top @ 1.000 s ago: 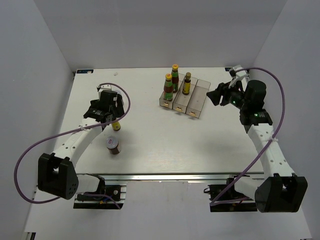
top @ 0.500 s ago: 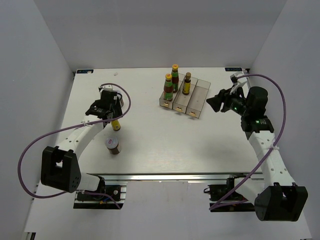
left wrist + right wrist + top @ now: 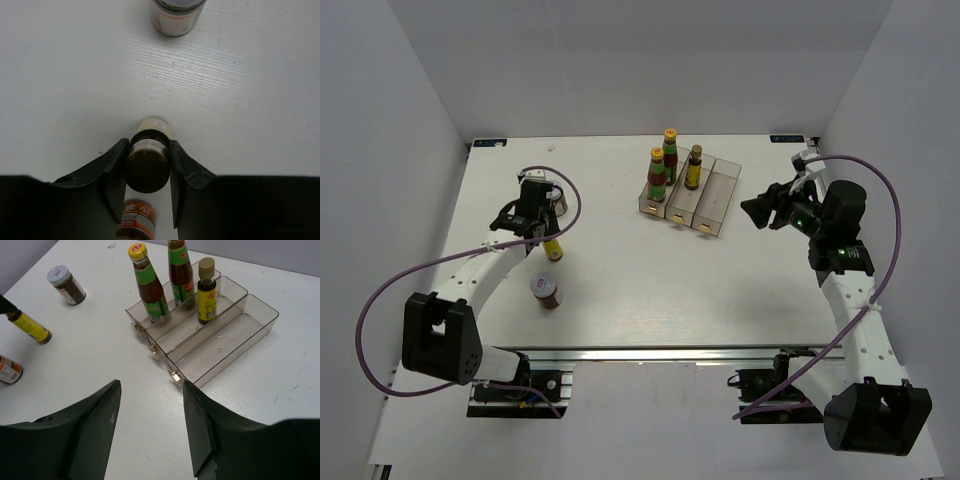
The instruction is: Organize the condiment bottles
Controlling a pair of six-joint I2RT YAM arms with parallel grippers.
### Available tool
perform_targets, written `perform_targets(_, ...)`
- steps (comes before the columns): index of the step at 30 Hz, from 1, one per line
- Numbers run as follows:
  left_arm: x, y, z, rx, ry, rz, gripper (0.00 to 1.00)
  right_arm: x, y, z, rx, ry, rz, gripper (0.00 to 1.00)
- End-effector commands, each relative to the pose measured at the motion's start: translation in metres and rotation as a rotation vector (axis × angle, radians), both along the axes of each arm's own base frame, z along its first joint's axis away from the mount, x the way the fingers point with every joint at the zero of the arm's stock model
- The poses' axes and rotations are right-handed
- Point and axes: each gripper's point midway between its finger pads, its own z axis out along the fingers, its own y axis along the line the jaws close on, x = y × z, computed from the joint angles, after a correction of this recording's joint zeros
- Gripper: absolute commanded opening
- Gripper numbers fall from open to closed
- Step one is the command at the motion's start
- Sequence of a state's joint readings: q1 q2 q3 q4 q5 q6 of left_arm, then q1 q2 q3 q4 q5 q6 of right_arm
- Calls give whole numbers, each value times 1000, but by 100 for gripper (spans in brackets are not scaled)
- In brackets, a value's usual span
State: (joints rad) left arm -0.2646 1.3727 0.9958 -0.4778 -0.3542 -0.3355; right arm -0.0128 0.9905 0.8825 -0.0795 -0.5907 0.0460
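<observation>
My left gripper would bring the slim yellow-brown bottle up with it if I lifted now, because the bottle has both fingers around its cap (image 3: 147,166) in the left wrist view.
My left gripper (image 3: 146,142) is shut on a slim yellow-brown bottle (image 3: 146,170). Its gold cap faces the wrist camera and its base points away. In the top view this bottle (image 3: 552,250) stands upright at the table's left. One brown jar (image 3: 177,15) stands beyond it and another (image 3: 136,225) stands in front of it. Two red sauce bottles (image 3: 658,172) (image 3: 670,150) and a second slim bottle (image 3: 693,167) stand in the clear tray (image 3: 715,205). My right gripper (image 3: 150,385) hangs open over the table, right of the tray, holding nothing.
White walls close in the table on the left, back and right. Purple cables loop beside both arms (image 3: 570,200) (image 3: 890,230). The tray's gold latches (image 3: 176,375) face the table's front.
The left jaws have closed in onto the slim bottle, which has stayed in place. The right arm has drawn back a little to the right, its jaws unchanged.
</observation>
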Motion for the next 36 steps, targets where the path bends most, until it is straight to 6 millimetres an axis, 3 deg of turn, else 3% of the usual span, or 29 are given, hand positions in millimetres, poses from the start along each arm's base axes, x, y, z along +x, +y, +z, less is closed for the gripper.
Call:
perform_targets(1,7,-11,40,-67,-101,-51,6,-5,-4,11,16,-31,4,58)
perform_targets(2,7,-18,48,-92,-116,-82,1,-5,-5,11,22,-29,1,58)
perform_targets(6,3,-42,93,-188,-198,-205,0,-4,-21,13,47,-14,-39,54)
perform_targets(8,2,-55,120,-235,-249,-268,0,-4,-24,11,56,-6,-41,39)
perform_targets(10,-4,-79,135,-295,-264,-364,0,-4,-31,11,59,-4,-57,23)
perform_targets(13,-7,-116,159,-345,-286,-482,0,-5,-34,9,66,4,-56,9)
perform_targets(14,-6,-127,159,-344,-275,-510,0,-5,-34,9,69,6,-55,8)
perform_targets(15,-11,-151,173,-352,-295,-573,0,-6,-33,9,70,9,-51,7)
perform_targets(16,-10,-161,177,-335,-304,-582,0,-7,-32,10,73,11,-47,6)
perform_targets(18,-9,-195,183,-317,-305,-645,0,-7,-33,11,73,7,-52,6)
perform_targets(20,-6,-216,185,-311,-303,-689,0,-8,-33,13,73,6,-53,6)
perform_targets(21,1,-230,174,-288,-286,-689,0,-8,-34,12,72,6,-53,6)
perform_targets(23,12,-248,184,-290,-321,-710,0,-10,-32,13,77,9,-45,6)
perform_targets(24,22,-258,172,-284,-301,-716,0,-10,-32,13,78,11,-42,6)
perform_targets(27,38,-280,184,-296,-354,-748,0,-12,-29,13,88,19,-26,6)
perform_targets(30,59,-303,180,-288,-373,-765,0,-13,-29,13,93,22,-21,5)
perform_targets(31,68,-312,165,-280,-353,-771,0,-13,-28,13,92,21,-18,5)
perform_targets(32,74,-318,177,-290,-383,-775,0,-14,-27,12,95,25,-14,5)
perform_targets(33,78,-324,176,-292,-388,-778,0,-14,-27,11,97,26,-8,5)
perform_targets(34,86,-332,160,-284,-364,-781,0,-15,-26,11,100,30,-1,5)
perform_targets(35,91,-338,175,-294,-398,-786,0,-16,-25,9,103,38,3,5)
perform_targets(36,93,-344,172,-285,-397,-783,0,-16,-24,8,103,40,8,5)
